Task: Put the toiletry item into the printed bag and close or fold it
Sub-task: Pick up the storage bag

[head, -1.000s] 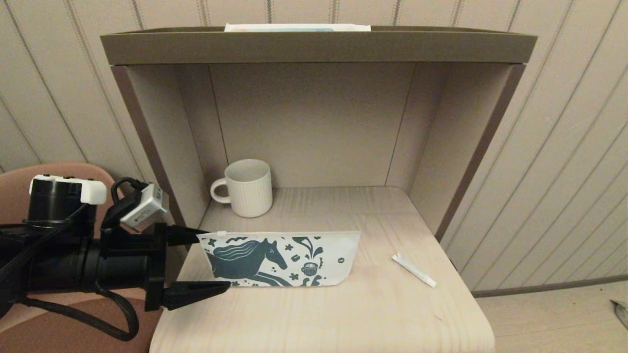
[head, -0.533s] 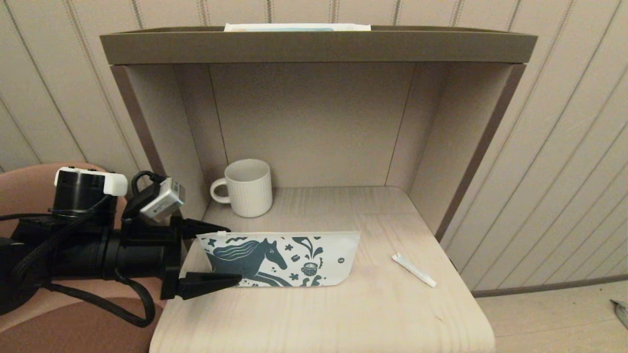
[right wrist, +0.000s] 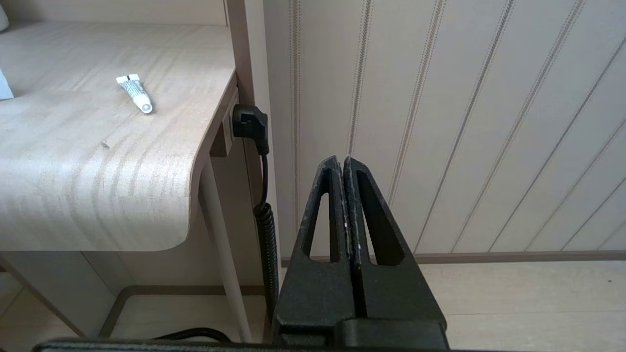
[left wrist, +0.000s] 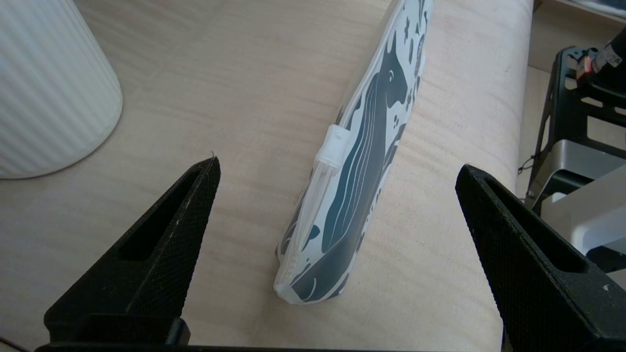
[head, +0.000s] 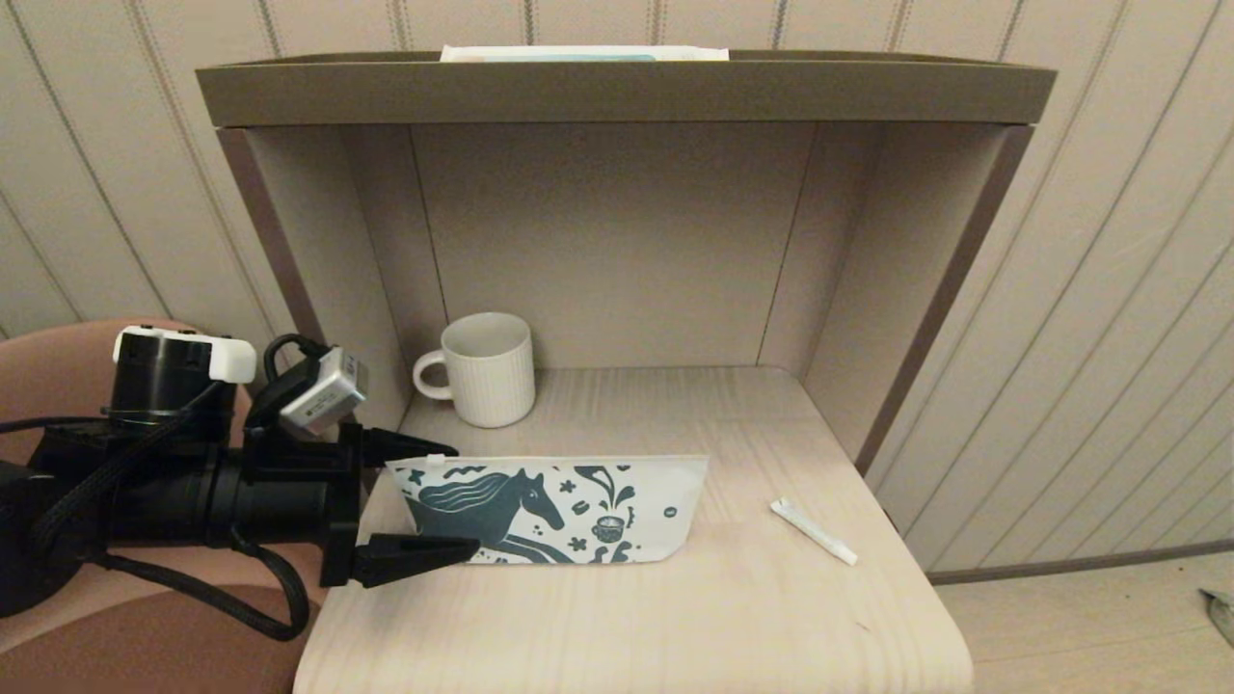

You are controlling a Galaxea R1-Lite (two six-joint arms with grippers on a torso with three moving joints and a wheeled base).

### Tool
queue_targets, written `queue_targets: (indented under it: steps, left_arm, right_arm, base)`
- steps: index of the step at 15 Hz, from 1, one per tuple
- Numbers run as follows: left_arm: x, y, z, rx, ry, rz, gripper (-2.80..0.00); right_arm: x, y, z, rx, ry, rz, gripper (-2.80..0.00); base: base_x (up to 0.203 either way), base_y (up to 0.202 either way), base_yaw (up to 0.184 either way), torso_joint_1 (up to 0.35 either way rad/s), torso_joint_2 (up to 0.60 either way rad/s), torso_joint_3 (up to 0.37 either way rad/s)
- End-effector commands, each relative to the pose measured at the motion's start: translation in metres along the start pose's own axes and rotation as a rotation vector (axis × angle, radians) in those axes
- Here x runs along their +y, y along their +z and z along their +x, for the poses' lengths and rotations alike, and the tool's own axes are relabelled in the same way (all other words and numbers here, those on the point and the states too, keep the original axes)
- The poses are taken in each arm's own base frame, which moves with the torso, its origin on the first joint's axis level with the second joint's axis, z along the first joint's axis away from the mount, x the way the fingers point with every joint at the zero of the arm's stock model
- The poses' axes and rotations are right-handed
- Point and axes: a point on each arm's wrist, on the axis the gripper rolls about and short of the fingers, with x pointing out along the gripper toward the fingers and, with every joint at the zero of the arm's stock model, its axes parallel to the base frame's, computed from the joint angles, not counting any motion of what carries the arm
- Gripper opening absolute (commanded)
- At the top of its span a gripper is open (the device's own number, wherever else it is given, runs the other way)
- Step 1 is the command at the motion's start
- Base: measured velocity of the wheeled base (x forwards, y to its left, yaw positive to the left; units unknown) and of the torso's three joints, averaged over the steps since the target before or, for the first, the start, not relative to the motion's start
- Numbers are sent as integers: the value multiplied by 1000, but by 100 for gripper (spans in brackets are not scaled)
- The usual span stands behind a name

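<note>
My left gripper grabs the printed bag by its end behind the horse's mane next, to steady it for the toiletry item.
The printed bag, a white zip pouch with a dark teal horse, stands on its long edge across the middle of the shelf top. Its white slider sits near its left end. My left gripper reaches in from the left, open wide, one finger on each side of the bag's left end without touching it. The toiletry item, a slim white tube, lies flat to the right of the bag. It also shows in the right wrist view as a small tube. My right gripper hangs parked beside the table, shut and empty.
A ribbed white mug stands behind the bag in the back left corner. Brown cabinet walls enclose the shelf on three sides under a top board. A pink chair is behind my left arm. A coiled black cable hangs off the table's right side.
My left arm has pushed to the right, bringing its open fingers further around the bag's left end. The bag and the tube have not moved.
</note>
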Motion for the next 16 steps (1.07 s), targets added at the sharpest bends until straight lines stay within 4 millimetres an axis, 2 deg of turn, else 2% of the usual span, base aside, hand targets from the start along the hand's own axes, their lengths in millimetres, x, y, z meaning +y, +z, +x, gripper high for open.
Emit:
queue_targets:
  steps: [1,3,4,9,12,16]
  left_arm:
    - [-2,-1,-1,-3,-6,2,0]
    - [-2,-4,0,4,-9,-5,0]
    - [-2,-4,0,7,-9,-5,-280]
    - [-2,-3,3,5,-18,-5,-280]
    - [-9,-8,4,18,-42,-16,-280]
    - [-15,-5,4,13,-54,-6,-280]
  right_arm:
    - [0,0,0,1,0,0,-280]
    - [0,0,0,1,0,0,-280]
    - [0,0,0,1,0,0,-280]
    - [0,0,0,1,0,0,-280]
    - [0,0,0,1,0,0,-280]
    - [0,0,0,1,0,0,-280]
  base:
    - [0,0,0,0,0,0]
    - [0,0,0,0,0,0]
    - [0,0,0,0,0,0]
    - [0,0,0,0,0,0]
    - [0,0,0,0,0,0]
    - [0,0,0,0,0,0]
